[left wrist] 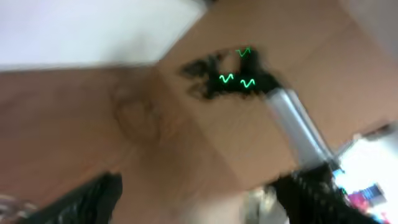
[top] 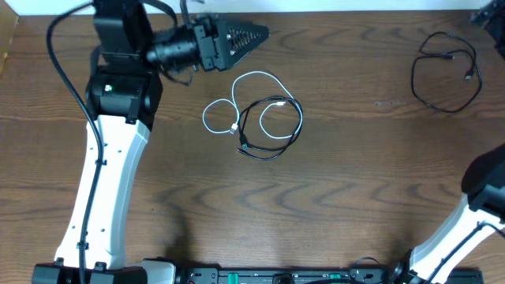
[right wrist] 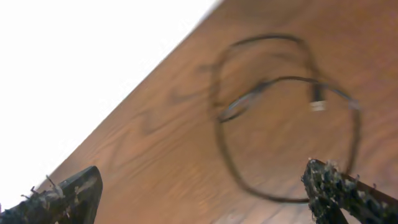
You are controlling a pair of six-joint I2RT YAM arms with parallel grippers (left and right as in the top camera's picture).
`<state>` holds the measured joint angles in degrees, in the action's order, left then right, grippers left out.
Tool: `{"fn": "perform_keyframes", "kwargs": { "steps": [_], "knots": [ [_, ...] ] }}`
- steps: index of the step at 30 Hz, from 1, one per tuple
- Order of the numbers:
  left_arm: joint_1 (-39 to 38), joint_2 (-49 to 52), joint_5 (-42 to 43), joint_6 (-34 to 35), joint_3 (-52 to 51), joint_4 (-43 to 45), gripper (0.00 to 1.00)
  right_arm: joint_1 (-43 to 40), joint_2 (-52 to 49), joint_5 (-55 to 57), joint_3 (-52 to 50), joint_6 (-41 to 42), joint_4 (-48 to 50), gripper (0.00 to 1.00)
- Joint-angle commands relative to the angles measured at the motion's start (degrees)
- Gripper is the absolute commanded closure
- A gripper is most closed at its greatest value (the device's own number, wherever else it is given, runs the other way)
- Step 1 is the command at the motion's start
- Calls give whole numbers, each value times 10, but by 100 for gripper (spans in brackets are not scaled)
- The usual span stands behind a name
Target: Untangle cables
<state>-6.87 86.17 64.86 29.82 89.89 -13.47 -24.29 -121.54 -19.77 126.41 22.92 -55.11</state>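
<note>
The left gripper will next take the white cable by its far bend [top: 255, 73], which leaves the crossing with the black cable free to untangle.
A thin white cable [top: 237, 93] and a thin black cable [top: 276, 130] lie looped through each other at the table's middle. My left gripper [top: 251, 34] hovers beyond them near the far edge, pointing right. Its view is blurred, but the fingers [left wrist: 87, 199] stand wide apart, open, with nothing between them. A second black cable [top: 446, 69] lies in a loose loop at the far right. In the right wrist view this loop [right wrist: 280, 112] lies just ahead of my right gripper [right wrist: 202, 193], which is open and empty. The loop's near bend runs up to the right finger [right wrist: 339, 193].
The left arm [top: 110, 158] stretches along the table's left side. The right arm's base link [top: 473, 221] sits at the front right. In the blurred left wrist view, a dark object with green lights [left wrist: 236, 74] stands on a silver tube.
</note>
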Motion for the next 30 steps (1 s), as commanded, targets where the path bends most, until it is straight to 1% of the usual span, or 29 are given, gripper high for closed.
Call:
{"fn": "perform_keyframes", "kwargs": {
  "steps": [1,2,3,4,5,6,8,9,13,18,19,20,21,23,24,26,28,30],
  "knots": [
    [-14,16,-238,-120,-2,-105,16,44,2,-80,3,-58,-30,1],
    [-22,25,-286,-127,-2,-128,16,61,-1,-73,3,-64,-44,2],
    [-31,36,-331,-127,-2,-148,15,78,-3,-47,3,-63,-55,8],
    [-40,50,-366,-126,-2,-162,11,93,-5,-21,2,-63,-59,10],
    [-50,68,-402,-126,-2,-170,6,110,-5,8,0,-63,-60,10],
    [-63,96,-441,-127,-2,-172,4,130,-5,34,-2,-63,-60,9],
    [-72,127,-471,-129,-2,-163,3,153,-5,51,-2,-63,-62,7],
    [-75,143,-478,-143,-2,-155,3,163,-5,58,-2,-63,-63,7],
    [-78,233,-476,-252,-2,-105,3,205,-5,83,-3,-66,-76,6],
    [-78,313,-495,-398,-2,-96,3,228,-5,92,-13,-85,-77,5],
    [-78,340,-495,-441,-2,-94,3,233,-5,93,-25,-87,-78,5],
    [-78,349,-495,-453,-2,-89,3,233,-5,93,-28,-86,-78,5],
    [-78,361,-495,-468,-2,-78,5,233,-5,93,-36,-86,-79,5],
    [-78,376,-496,-490,-2,-52,13,233,-5,93,-43,-86,-79,5],
    [-78,382,-499,-494,-2,-41,14,234,-5,93,-47,-86,-80,5],
    [-78,399,-539,-493,-2,-2,18,236,-5,93,-58,-87,-80,5],
    [-78,408,-549,-493,-2,11,21,236,-5,93,-65,-87,-80,5],
    [-78,414,-549,-493,-2,11,31,236,-5,94,-70,-87,-79,6]
  ]
}}
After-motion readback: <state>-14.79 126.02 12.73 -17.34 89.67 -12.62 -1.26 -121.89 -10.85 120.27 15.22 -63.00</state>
